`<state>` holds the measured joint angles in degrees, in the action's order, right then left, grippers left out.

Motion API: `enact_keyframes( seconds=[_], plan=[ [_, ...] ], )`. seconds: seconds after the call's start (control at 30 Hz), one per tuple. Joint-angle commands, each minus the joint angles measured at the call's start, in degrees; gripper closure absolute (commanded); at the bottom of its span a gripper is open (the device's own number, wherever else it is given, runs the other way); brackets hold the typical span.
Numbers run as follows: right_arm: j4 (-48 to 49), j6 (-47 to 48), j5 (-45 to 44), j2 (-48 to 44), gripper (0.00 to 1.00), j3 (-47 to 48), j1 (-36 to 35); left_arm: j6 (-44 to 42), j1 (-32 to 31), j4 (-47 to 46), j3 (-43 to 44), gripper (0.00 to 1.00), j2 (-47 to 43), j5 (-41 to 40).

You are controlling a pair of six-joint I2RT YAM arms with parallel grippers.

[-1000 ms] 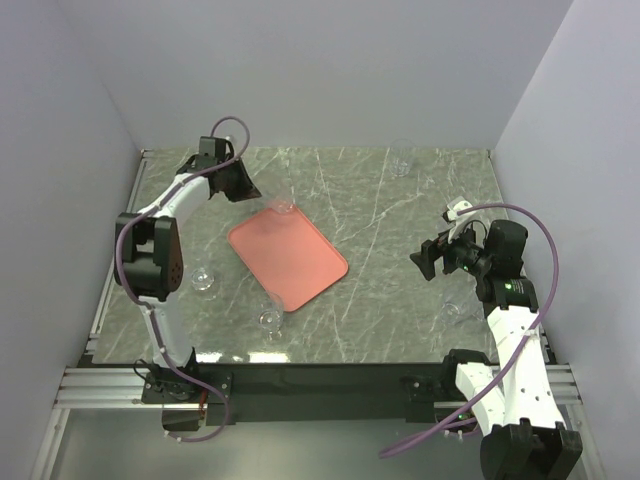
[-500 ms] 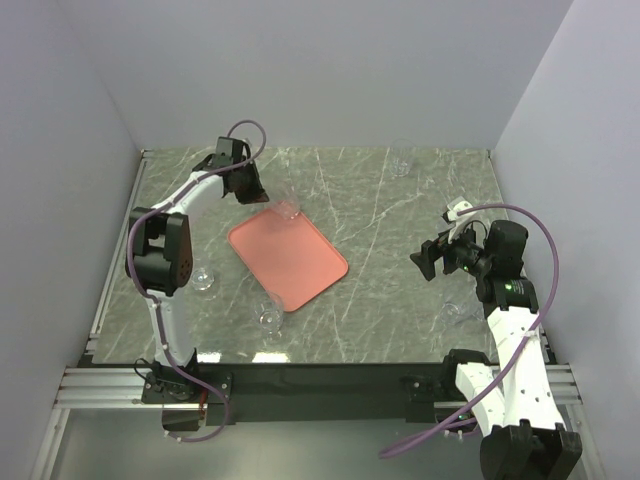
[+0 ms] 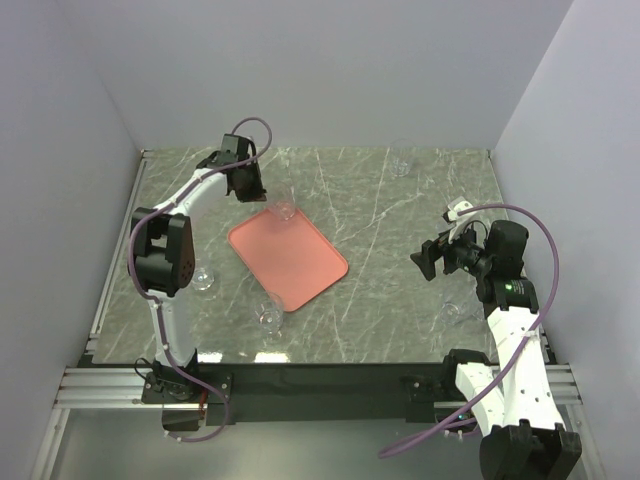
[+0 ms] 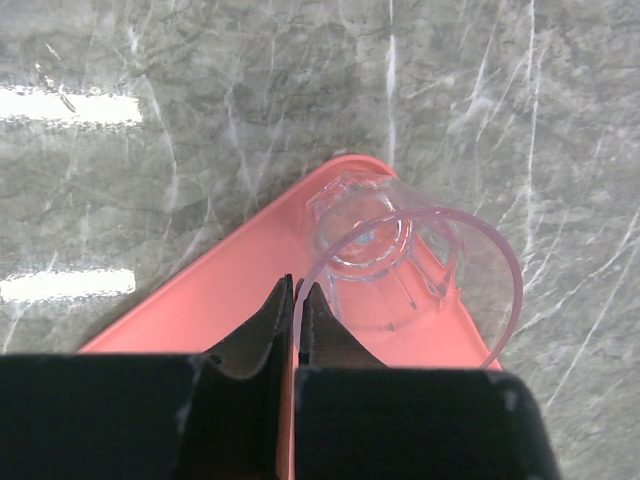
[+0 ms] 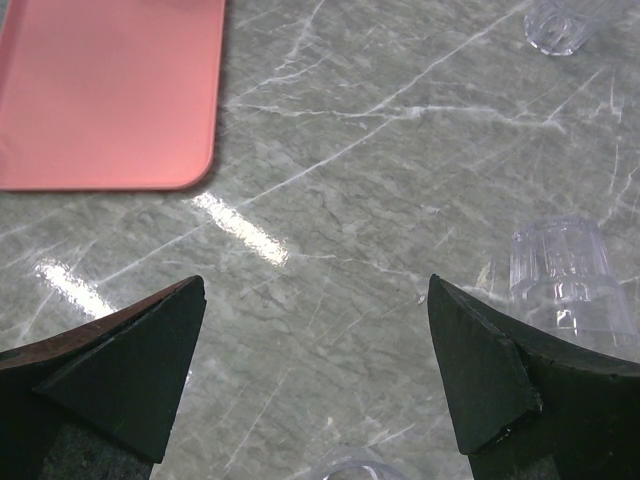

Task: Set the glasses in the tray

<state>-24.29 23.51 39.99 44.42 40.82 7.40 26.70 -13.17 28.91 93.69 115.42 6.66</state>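
My left gripper holds the glass with its base just inside the tray's far corner, so it should open now and the glass would end on the tray.
The salmon-pink tray (image 3: 290, 260) lies left of the table's middle. My left gripper (image 3: 262, 196) is shut on the rim of a clear glass (image 3: 283, 208). In the left wrist view the fingertips (image 4: 312, 305) pinch that rim, and the glass (image 4: 400, 260) hangs tilted over the tray's (image 4: 220, 300) far corner. More glasses stand on the marble: one (image 3: 203, 280) left of the tray, one (image 3: 269, 318) at its near edge, one (image 3: 400, 167) at the back. My right gripper (image 3: 424, 262) hovers open and empty on the right; its wrist view shows a glass (image 5: 560, 270) beside the right finger.
The marble table is walled on the left, back and right. In the right wrist view another glass (image 5: 558, 25) stands far off at the top right, and a rim (image 5: 350, 468) peeks in at the bottom edge. The tray's corner (image 5: 110, 90) shows at top left.
My left wrist has swung to the right, toward the tray's far corner, with the glass in its grip. The right arm has not moved.
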Motion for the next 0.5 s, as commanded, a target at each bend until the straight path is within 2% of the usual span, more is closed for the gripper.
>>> enact_keyframes(
  seconds=[0.0,0.33,0.43,0.47],
  plan=[
    [0.4,0.4,0.4,-0.7,0.02,0.0,0.4,-1.6,-0.5,-0.1,2.9,0.98,0.0,-1.3],
    [0.5,0.6,0.4,-0.8,0.02,-0.1,0.4,-3.4,-1.3,1.5,3.9,0.91,0.0,-2.7],
    [0.5,0.6,0.4,-0.8,0.02,-0.1,0.4,-3.5,-1.4,1.6,4.0,0.85,-0.1,-2.5],
    [0.5,0.6,0.4,-0.7,0.02,-0.1,0.6,-3.4,-1.3,1.6,4.0,0.80,0.0,-2.4]
  ],
)
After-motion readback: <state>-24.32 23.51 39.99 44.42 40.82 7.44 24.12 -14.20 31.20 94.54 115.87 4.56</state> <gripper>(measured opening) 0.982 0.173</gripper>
